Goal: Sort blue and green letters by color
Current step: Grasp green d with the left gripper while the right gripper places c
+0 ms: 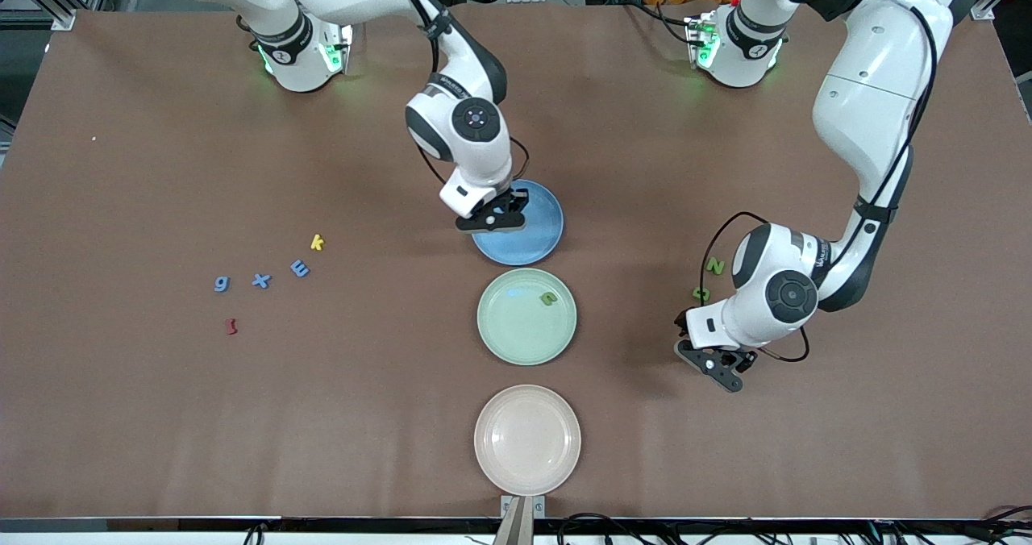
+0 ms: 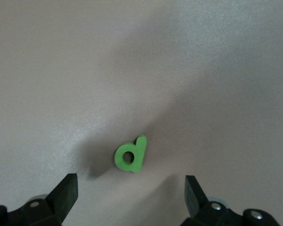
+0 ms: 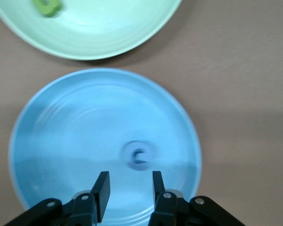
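Note:
My left gripper grabs the green d's round loop [image 2: 123,156] next, to sort the green letters onto the green plate.
Three periwinkle blue letters [image 1: 260,280] lie on the table toward the right arm's end. My right gripper [image 1: 506,209] hangs open and empty over the blue plate [image 1: 538,235]; its wrist view shows it [image 3: 129,188] just above a small blue letter [image 3: 140,157] lying on that plate [image 3: 61,141]. One green letter [image 1: 549,297] lies on the green plate [image 1: 516,335]. Two green letters [image 1: 715,265] lie on the table by the left arm. My left gripper [image 1: 709,365] is low over the table and open; its wrist view [image 2: 130,197] shows a green "d" [image 2: 131,155] just ahead of the fingers.
A yellow k [image 1: 317,243] and a dark red letter [image 1: 231,326] lie among the blue letters. An empty white plate [image 1: 527,439] sits nearest the front camera, in line with the green and blue plates. The green plate's rim [image 3: 108,47] shows in the right wrist view.

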Robot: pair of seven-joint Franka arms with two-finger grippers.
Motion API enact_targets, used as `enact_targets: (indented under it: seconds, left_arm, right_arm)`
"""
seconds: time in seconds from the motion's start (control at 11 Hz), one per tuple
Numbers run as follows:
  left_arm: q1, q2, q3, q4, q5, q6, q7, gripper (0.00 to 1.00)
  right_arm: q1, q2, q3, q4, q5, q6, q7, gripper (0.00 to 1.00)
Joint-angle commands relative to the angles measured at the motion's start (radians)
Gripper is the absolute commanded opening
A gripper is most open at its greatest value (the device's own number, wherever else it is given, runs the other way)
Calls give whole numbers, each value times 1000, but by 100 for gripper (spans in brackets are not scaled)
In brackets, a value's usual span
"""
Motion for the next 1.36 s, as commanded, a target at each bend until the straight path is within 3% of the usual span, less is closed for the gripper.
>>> enact_targets:
  seconds: [0.0,0.09,0.18,0.36,0.55,0.82,0.91,1.09,1.27]
  left_arm:
    - [2,14,-2,15,9,9,18,100]
    - [-4,19,0,20,9,9,15,98]
    - [-5,22,0,20,9,9,15,87]
    - [-7,25,0,29,11,11,15,85]
    - [-7,37,0,46,11,11,18,85]
    - [-13,53,1,64,11,15,19,68]
    - [-16,59,1,70,12,15,21,68]
    - [-18,62,3,81,12,15,21,65]
    - [-18,68,2,95,12,15,21,47]
  right_arm:
    - [11,6,52,50,1,-20,139,100]
    - [-3,-1,52,50,1,-54,135,100]
    - [-55,-21,56,47,1,-106,109,100]
    - [-205,-72,92,44,1,-232,86,100]
    - [-320,-92,90,42,-7,-252,60,100]
    - [-494,-127,92,36,-13,-258,-8,100]
    - [-547,-133,90,33,-13,-276,-29,100]
    - [-639,-168,87,-30,-13,-263,-30,100]
    - [-721,-253,84,-192,-4,-123,-26,100]
